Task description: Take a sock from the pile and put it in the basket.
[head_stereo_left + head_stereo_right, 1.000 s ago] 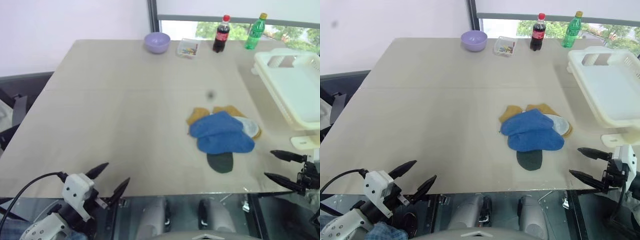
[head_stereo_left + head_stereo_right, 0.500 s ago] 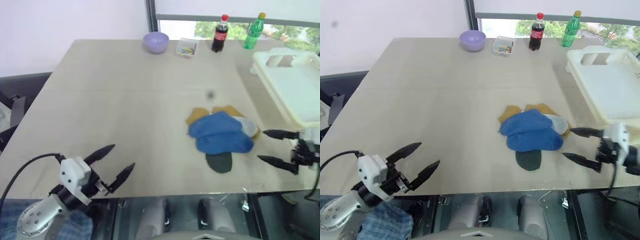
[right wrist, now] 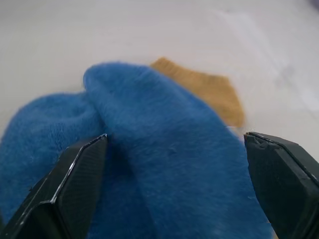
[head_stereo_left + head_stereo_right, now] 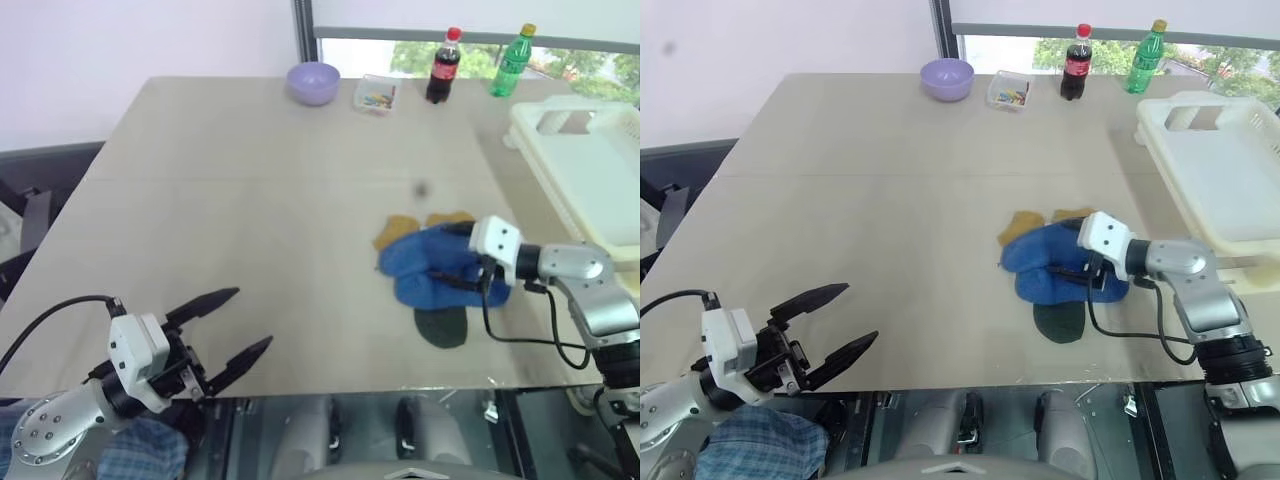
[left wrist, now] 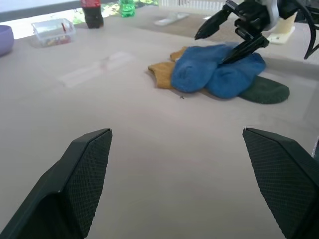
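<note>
The blue sock needs to be separated from the pile for the basket. My right gripper should next grab the blue sock near its rounded toe end [image 4: 455,255] [image 3: 179,169].
The pile lies right of the table's middle: two royal blue socks [image 4: 425,268] on top, a mustard-brown sock [image 4: 395,231] behind them and a dark green one [image 4: 441,326] in front. My right gripper [image 4: 446,256] reaches in from the right, open, with its fingers straddling the upper blue sock [image 3: 159,139] and low over it. The left wrist view shows the same gripper [image 5: 210,49] on the blue socks [image 5: 214,69]. My left gripper [image 4: 250,318] hovers open at the table's near left edge, far from the pile. The cream-white basket [image 4: 575,104] stands at the far right.
Along the table's far edge stand a lilac bowl [image 4: 314,83], a small clear tray of coloured bits [image 4: 375,96], a cola bottle [image 4: 443,68] and a green bottle [image 4: 510,62]. The beige table [image 4: 200,180] is bare between my left gripper and the pile.
My right gripper swept from the table's near right edge leftward and forward onto the pile, and now covers its right side. My left gripper rose a little and turned.
</note>
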You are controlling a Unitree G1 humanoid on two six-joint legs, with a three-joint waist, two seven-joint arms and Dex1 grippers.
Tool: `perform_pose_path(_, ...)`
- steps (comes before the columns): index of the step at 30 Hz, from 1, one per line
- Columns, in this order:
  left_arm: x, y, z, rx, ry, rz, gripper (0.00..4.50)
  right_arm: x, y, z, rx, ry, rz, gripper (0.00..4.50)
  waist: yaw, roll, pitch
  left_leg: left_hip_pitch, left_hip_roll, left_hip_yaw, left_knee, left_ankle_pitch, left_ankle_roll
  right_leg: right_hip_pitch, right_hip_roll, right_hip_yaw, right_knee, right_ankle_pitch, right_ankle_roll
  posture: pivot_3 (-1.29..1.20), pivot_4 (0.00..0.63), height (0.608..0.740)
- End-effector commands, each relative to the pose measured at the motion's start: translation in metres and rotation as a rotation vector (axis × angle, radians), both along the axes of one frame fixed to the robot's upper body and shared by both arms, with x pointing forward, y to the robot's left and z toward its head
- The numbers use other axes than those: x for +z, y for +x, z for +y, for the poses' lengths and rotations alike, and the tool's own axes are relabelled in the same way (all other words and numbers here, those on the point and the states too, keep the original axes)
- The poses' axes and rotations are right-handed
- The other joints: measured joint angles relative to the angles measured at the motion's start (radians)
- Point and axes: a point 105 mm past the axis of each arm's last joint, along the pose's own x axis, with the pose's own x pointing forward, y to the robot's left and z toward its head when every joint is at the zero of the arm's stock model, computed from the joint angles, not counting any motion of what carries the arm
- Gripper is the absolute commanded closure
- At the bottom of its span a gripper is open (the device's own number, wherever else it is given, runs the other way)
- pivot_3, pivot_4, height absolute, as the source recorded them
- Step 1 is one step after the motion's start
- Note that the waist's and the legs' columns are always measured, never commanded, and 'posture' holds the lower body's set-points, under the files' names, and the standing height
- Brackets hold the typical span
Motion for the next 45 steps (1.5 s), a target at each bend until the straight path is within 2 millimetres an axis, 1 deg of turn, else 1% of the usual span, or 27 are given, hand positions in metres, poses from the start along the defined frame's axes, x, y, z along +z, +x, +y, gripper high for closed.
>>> perform_pose_path(1, 0.003, -0.003, -0.005, -0.017, 0.007, -0.023, 0.0, 0.006, -0.003, 0.019, 0.045, 0.023, 0.014, 0.03, -0.001, 0.0, 0.0, 0.0, 0.0, 0.0, 0.0, 0.0, 0.0, 0.0, 0.0, 0.0, 0.0, 0.0, 0.0, 0.0, 0.15, 0.733)
perform_pose_path(4, 0.002, -0.002, -0.008, -0.025, -0.002, -0.017, 0.0, 0.003, -0.003, 0.029, 0.081, -0.008, 0.033, 0.03, -0.003, 0.0, 0.0, 0.001, 0.0, 0.0, 0.0, 0.0, 0.0, -0.001, 0.0, 0.0, 0.001, 0.0, 0.0, 0.0, 0.15, 0.733)
perform_pose_path(7, 0.0, -0.002, -0.008, -0.034, 0.005, -0.01, 0.0, 0.001, 0.004, 0.034, 0.053, -0.023, 0.053, 0.03, -0.003, 0.0, 0.0, 0.002, 0.001, -0.001, 0.0, -0.004, -0.001, 0.0, 0.0, 0.0, 0.001, 0.0, 0.0, 0.0, 0.15, 0.733)
perform_pose_path(11, 0.001, 0.0, -0.008, -0.034, 0.002, -0.013, 0.0, 0.002, 0.009, 0.04, 0.046, -0.028, 0.057, 0.03, -0.004, 0.0, 0.0, 0.002, 0.001, -0.001, 0.0, -0.002, -0.004, -0.001, 0.001, 0.0, 0.001, 0.0, 0.0, 0.0, 0.15, 0.733)
perform_pose_path(13, 0.002, 0.0, -0.008, -0.034, -0.001, -0.014, 0.0, 0.003, 0.01, 0.042, 0.043, -0.024, 0.052, 0.03, -0.002, 0.0, 0.0, 0.001, 0.001, -0.001, 0.0, 0.0, -0.001, -0.001, 0.001, 0.0, 0.001, 0.0, 0.0, 0.0, 0.15, 0.733)
perform_pose_path(14, 0.002, 0.0, -0.009, -0.032, -0.006, -0.015, 0.0, 0.003, 0.012, 0.042, 0.04, -0.024, 0.044, 0.55, -0.002, 0.0, 0.0, 0.001, 0.001, -0.001, 0.0, 0.0, -0.001, -0.001, 0.001, 0.0, 0.001, 0.0, 0.0, 0.0, 0.15, 0.733)
perform_pose_path(15, 0.002, 0.0, -0.009, -0.031, -0.007, -0.016, 0.0, 0.003, 0.012, 0.041, 0.038, -0.026, 0.038, 0.88, -0.002, 0.0, 0.0, 0.001, 0.001, 0.0, 0.0, 0.0, -0.001, -0.001, 0.001, 0.0, 0.001, 0.0, 0.0, 0.0, 0.15, 0.733)
perform_pose_path(18, 0.001, 0.001, -0.008, -0.024, -0.006, -0.018, 0.0, 0.003, 0.014, 0.037, 0.033, -0.031, 0.025, 2.3, -0.002, 0.0, 0.0, 0.001, 0.001, 0.0, 0.0, 0.0, -0.001, -0.001, 0.0, 0.0, 0.001, 0.0, 0.0, 0.0, 0.15, 0.733)
perform_pose_path(19, 0.001, 0.001, -0.008, -0.022, -0.006, -0.019, 0.0, 0.004, 0.015, 0.036, 0.029, -0.032, 0.022, 2.65, -0.002, 0.0, 0.0, 0.001, 0.001, 0.0, 0.0, 0.0, -0.001, -0.001, 0.0, 0.0, 0.001, 0.0, 0.0, 0.0, 0.15, 0.733)
perform_pose_path(21, 0.001, 0.001, -0.009, -0.021, -0.011, -0.02, 0.0, 0.006, 0.016, 0.035, 0.029, -0.031, 0.015, 3.68, -0.003, 0.0, 0.0, 0.001, 0.001, -0.001, 0.0, 0.0, -0.001, -0.001, 0.001, 0.0, 0.001, 0.0, 0.0, 0.0, 0.15, 0.733)
perform_pose_path(22, 0.001, 0.001, -0.009, -0.021, -0.013, -0.02, 0.0, 0.007, 0.016, 0.035, 0.028, -0.027, 0.011, 4.0, -0.003, 0.0, 0.0, 0.001, 0.001, -0.001, 0.0, 0.0, -0.001, -0.001, 0.001, 0.0, 0.001, 0.0, 0.0, 0.0, 0.15, 0.733)
perform_pose_path(23, 0.001, 0.001, -0.009, -0.021, -0.013, -0.021, 0.0, 0.008, 0.016, 0.036, 0.029, -0.023, 0.008, 4.44, -0.003, 0.0, 0.0, 0.001, 0.001, -0.001, 0.0, 0.0, -0.001, -0.001, 0.001, 0.0, 0.001, 0.0, 0.0, 0.0, 0.15, 0.733)
perform_pose_path(33, 0.001, 0.003, -0.009, -0.024, -0.018, -0.021, 0.0, 0.024, 0.002, 0.05, 0.075, 0.06, 0.076, 4.44, -0.003, 0.0, 0.0, 0.001, 0.001, -0.001, 0.0, 0.0, -0.001, -0.001, 0.001, 0.0, 0.001, 0.0, 0.0, 0.0, 0.15, 0.733)
perform_pose_path(35, 0.001, 0.004, -0.009, -0.024, -0.018, -0.023, 0.0, 0.028, -0.001, 0.056, 0.085, 0.07, 0.088, 4.44, -0.003, 0.0, 0.0, 0.001, 0.001, -0.001, 0.0, 0.0, -0.001, -0.001, 0.0, 0.0, 0.001, 0.0, 0.0, 0.0, 0.15, 0.733)
perform_pose_path(36, 0.001, 0.005, -0.008, -0.024, -0.018, -0.023, 0.0, 0.03, -0.004, 0.063, 0.096, 0.072, 0.098, 4.44, -0.003, 0.0, 0.0, 0.001, 0.001, -0.001, 0.0, -0.002, -0.004, -0.001, 0.0, 0.0, 0.001, 0.0, 0.0, 0.0, 0.15, 0.733)
perform_pose_path(38, 0.001, 0.007, -0.008, -0.027, -0.017, -0.024, 0.0, 0.028, -0.011, 0.077, 0.122, 0.059, 0.115, 4.44, -0.003, 0.0, 0.0, 0.001, 0.001, -0.001, 0.0, -0.004, -0.002, -0.001, 0.0, 0.0, 0.001, 0.0, 0.0, 0.0, 0.15, 0.733)
perform_pose_path(42, 0.001, 0.009, -0.006, -0.029, -0.014, -0.024, 0.0, 0.018, -0.018, 0.101, 0.151, 0.017, 0.134, 4.44, -0.007, 0.0, 0.0, 0.001, 0.001, -0.002, 0.0, -0.003, -0.003, -0.001, 0.001, -0.001, 0.001, 0.0, 0.0, 0.0, 0.15, 0.733)
perform_pose_path(45, 0.001, 0.011, -0.005, -0.028, -0.016, -0.027, 0.0, 0.006, -0.021, 0.128, 0.181, -0.042, 0.133, 4.44, -0.016, 0.0, 0.0, 0.001, 0.001, -0.001, 0.0, -0.002, -0.005, -0.001, 0.0, -0.001, 0.001, 0.0, 0.0, 0.0, 0.15, 0.733)
